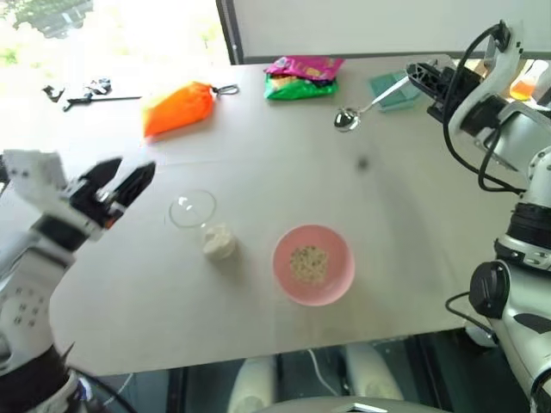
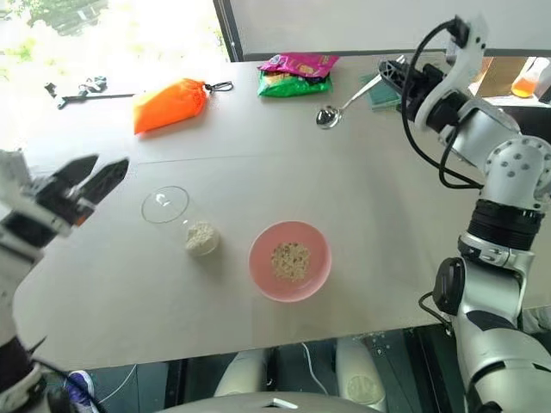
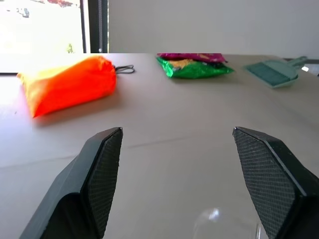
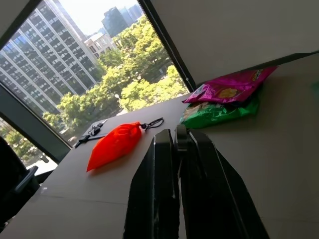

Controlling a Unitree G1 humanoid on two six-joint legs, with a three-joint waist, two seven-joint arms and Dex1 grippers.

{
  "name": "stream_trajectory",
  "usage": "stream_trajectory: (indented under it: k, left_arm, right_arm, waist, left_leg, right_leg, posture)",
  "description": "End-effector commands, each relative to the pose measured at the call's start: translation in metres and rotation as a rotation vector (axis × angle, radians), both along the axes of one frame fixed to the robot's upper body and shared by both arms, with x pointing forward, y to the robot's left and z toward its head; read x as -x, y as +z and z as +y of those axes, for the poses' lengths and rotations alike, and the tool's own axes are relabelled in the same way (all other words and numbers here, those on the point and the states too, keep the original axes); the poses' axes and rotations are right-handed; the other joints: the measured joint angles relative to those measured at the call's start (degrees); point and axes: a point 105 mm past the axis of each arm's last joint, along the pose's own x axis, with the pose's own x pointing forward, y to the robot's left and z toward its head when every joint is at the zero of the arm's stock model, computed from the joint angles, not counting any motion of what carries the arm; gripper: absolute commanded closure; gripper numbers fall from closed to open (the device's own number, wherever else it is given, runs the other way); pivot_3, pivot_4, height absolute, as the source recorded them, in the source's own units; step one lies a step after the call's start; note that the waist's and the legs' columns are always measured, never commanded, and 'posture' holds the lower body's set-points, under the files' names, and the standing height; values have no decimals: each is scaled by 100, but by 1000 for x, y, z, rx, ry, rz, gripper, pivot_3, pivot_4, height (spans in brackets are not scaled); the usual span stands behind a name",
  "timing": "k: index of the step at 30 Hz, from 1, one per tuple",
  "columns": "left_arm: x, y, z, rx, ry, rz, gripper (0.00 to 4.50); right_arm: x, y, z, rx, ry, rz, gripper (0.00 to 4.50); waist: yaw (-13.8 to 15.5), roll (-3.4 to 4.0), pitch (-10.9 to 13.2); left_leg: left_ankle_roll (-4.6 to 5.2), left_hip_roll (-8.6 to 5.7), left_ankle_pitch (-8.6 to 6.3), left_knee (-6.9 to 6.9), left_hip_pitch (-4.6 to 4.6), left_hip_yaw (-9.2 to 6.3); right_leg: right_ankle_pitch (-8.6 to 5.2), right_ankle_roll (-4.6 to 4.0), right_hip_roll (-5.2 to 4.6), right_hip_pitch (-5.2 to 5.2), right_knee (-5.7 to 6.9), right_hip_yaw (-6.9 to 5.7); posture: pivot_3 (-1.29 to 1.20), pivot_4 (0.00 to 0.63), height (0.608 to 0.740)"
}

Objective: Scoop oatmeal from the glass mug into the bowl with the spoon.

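Observation:
The left gripper grabs the glass mug by its clear handle (image 1: pixel 193 192) next, to tilt the mug toward the spoon. Loose oatmeal (image 1: pixel 219 243) sits at the bottom of the mug.
The glass mug (image 1: pixel 200 222) stands left of the table's middle, a small heap of oatmeal (image 1: pixel 219 243) at its bottom. Just to its right sits the pink bowl (image 1: pixel 284 271), with some oatmeal (image 1: pixel 308 264) inside. My left gripper (image 1: pixel 136 168) hangs open and empty to the left of the mug; the mug's rim (image 3: pixel 214 224) lies low between its fingers (image 3: pixel 102 174). At the far right my right gripper (image 1: pixel 417 76) is shut on the handle of the silver spoon (image 1: pixel 346 119). The spoon reaches leftward above the table, far from mug and bowl.
An orange pouch (image 1: pixel 179 107) lies at the back left, black clips (image 1: pixel 82 93) beyond it. Green and pink snack packets (image 1: pixel 301 77) and a teal dustpan and brush (image 1: pixel 392 90) lie along the far edge. A glass of orange drink (image 1: pixel 525 86) stands at the far right.

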Motion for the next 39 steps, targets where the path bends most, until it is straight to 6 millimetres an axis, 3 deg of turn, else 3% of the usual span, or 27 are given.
stream_trajectory:
  k: [1, 4, 13, 21, 29, 32, 34, 39]
  left_arm:
    - [15, -9, 5, -72, -62, 26, 863]
    - [15, -25, 3, -130, -119, 77, 863]
    - [-33, -51, -11, -270, -299, 131, 863]
    - [-65, -50, -24, -285, -360, 98, 863]
    - [-71, -51, -29, -280, -383, 97, 863]
    - [-71, -50, -27, -279, -385, 96, 1552]
    - [-70, -47, -26, -283, -385, 91, 2438]
    - [-68, -43, -21, -288, -369, 82, 2438]
  right_arm:
    - [14, 9, -13, 6, -19, -52, 4500]
    - [16, 8, -16, 1, -28, -48, 4500]
    - [26, 10, -18, 0, -59, -65, 4500]
    - [34, 8, -23, 2, -92, -67, 4500]
    - [37, 6, -19, 1, -89, -64, 4500]
    - [36, 5, -19, 5, -91, -61, 4500]
    - [36, 5, -19, 5, -90, -61, 4500]
    - [35, 2, -15, 14, -77, -57, 4500]
  waist:
    - [60, 2, 1]
    - [162, 5, 3]
    - [242, 23, 12]
    - [135, 23, 12]
    - [50, 23, 12]
    - [42, 23, 12]
    - [36, 23, 12]
    - [7, 23, 12]
  left_leg:
    - [5, -1, -3, 0, 0, 0]
    - [24, -1, -14, 1, 2, 1]
    - [25, 0, -14, -4, 4, 4]
    - [24, 1, -13, -25, 2, 4]
    - [24, 1, -13, -24, 4, 5]
    - [24, 1, -13, -24, 4, 5]
    - [24, 1, -13, -24, 5, 4]
    - [24, 1, -13, -24, 5, 4]
  right_leg:
    - [0, 0, -1, 1, -1, 0]
    - [0, 0, -1, 1, 4, 0]
    - [0, 0, 3, 1, 0, 1]
    - [0, 0, 1, -3, -10, -1]
    - [0, 0, 1, -3, -6, 2]
    - [0, 0, 1, -3, -7, 1]
    - [0, 0, 1, -3, -6, 1]
    - [0, 0, 1, -3, -6, 1]
  posture:
    - [0, 150, 740]
    - [0, 150, 740]
    - [0, 150, 740]
    - [0, 150, 740]
    - [0, 150, 740]
    - [0, 150, 740]
    - [0, 150, 740]
    - [0, 150, 740]
